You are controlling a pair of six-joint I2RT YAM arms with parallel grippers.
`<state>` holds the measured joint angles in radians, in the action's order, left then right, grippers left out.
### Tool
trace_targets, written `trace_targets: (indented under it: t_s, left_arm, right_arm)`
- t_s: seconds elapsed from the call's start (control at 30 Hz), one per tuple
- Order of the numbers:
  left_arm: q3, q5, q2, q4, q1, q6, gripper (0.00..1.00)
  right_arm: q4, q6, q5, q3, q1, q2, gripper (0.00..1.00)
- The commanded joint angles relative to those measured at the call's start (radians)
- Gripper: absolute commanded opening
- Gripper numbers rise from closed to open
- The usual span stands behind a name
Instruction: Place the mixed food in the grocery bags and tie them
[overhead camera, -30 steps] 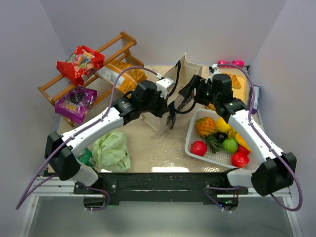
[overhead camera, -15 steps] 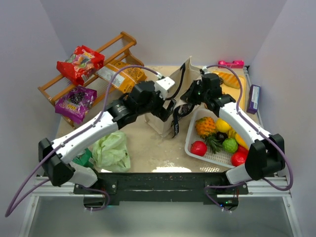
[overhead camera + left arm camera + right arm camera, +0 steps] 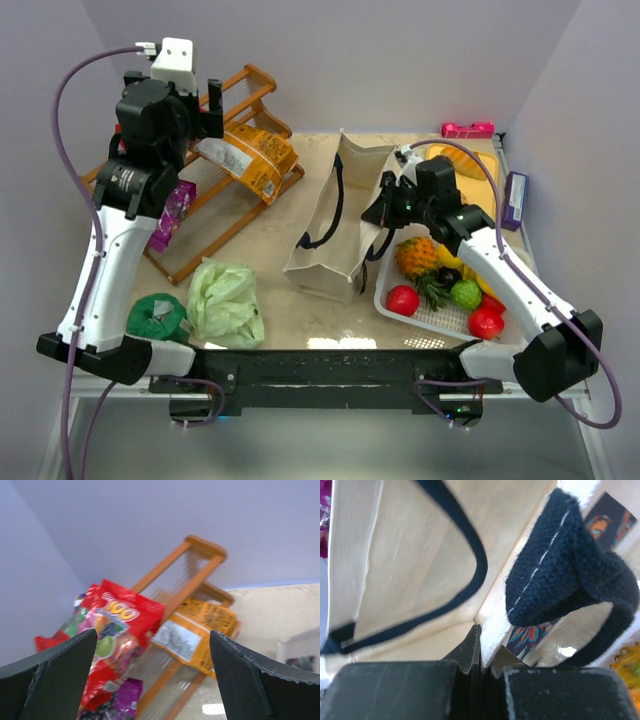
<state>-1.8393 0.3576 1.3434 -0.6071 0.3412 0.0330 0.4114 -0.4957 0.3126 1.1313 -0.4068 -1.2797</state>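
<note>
I need to drop the red packet into the tote, so next I will grab the packet (image 3: 142, 636) by the middle of its body with my left gripper.
The beige canvas tote (image 3: 335, 215) stands mid-table with its mouth open and its black straps (image 3: 470, 575) hanging loose. My right gripper (image 3: 385, 207) (image 3: 482, 647) is shut on the tote's right rim, with white fabric pinched between the jaws. My left gripper (image 3: 197, 112) (image 3: 152, 632) is raised at the wooden rack, open and holding nothing. In front of it lie the red packet (image 3: 117, 622), the orange-yellow packet (image 3: 250, 155) (image 3: 202, 630) and the purple packet (image 3: 178, 208) (image 3: 115, 705). The pale green plastic bag (image 3: 225, 302) lies crumpled at the front left.
The wooden rack (image 3: 235, 195) slants across the back left. A white mesh basket (image 3: 383, 278) at the right holds a pineapple (image 3: 415, 255), a banana (image 3: 490, 285) and other toy fruit. A dark green bundle (image 3: 155, 315) lies front left. Bread (image 3: 470, 160) and a purple box (image 3: 515, 198) sit back right.
My left gripper let go of the tote, opened, and swung up and left to the rack. My right gripper shut on the tote's right rim. The tote's mouth now gapes wider.
</note>
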Motion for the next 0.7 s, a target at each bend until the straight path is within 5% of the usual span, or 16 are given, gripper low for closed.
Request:
trace_targets:
  t_s: [0.0,0.2,0.67]
  left_arm:
    - [0.001,0.119,0.071,-0.112,-0.039,0.065,1.0]
    - [0.143,0.351,0.085,-0.002,-0.039,0.134,1.0]
    - [0.376,0.432,0.05,0.355,-0.039,0.358,1.0]
  right_arm:
    - [-0.017,0.062,0.043,-0.011,0.0,0.023,0.0]
    - [-0.034,0.063,0.052,-0.03,0.0,0.0,0.0]
    - [-0.026,0.055,0.045,-0.024,0.0,0.011,0.0]
